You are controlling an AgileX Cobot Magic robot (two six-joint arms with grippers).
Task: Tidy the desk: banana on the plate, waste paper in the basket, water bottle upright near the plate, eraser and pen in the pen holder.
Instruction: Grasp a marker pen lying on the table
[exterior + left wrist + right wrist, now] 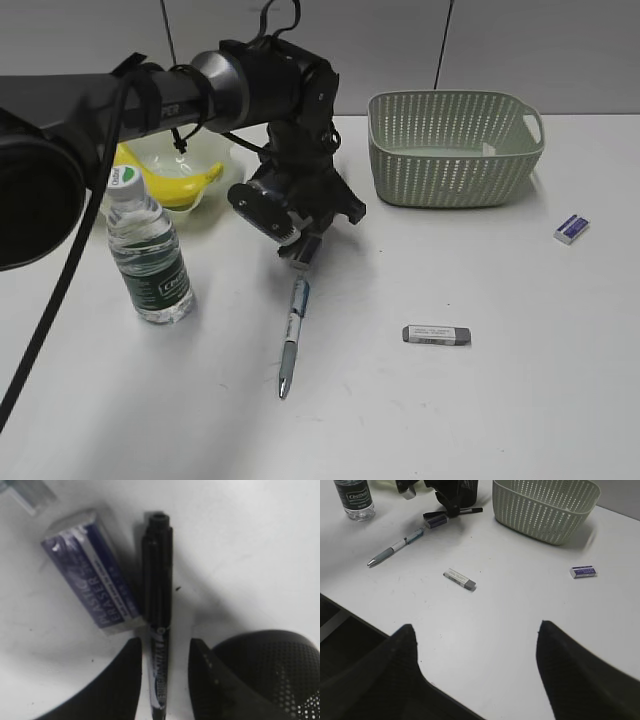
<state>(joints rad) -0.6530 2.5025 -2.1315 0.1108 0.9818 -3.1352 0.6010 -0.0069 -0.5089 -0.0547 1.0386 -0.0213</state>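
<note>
Next, my left gripper grabs the black pen by its middle, where its cap meets its body (160,630), to put it in the pen holder (270,670).
My left gripper (300,238) is low over the desk (480,400). In the left wrist view its jaws (165,680) are open on either side of a black pen (157,595) lying flat, with a gap on the right. A blue-sleeved eraser (92,577) lies beside that pen. The black mesh pen holder (270,670) is next to the right jaw. A blue-and-white pen (293,335) and a grey eraser (437,334) lie in front. The banana (180,185) rests on the plate (225,155). The water bottle (150,255) stands upright. The waste paper is out of view. My right gripper (475,645) is open and empty.
The basket (455,145) stands at the back right, and it also shows in the right wrist view (545,507). Another blue eraser (571,229) lies to the right of it. The left arm reaches across the plate and the middle of the desk.
</note>
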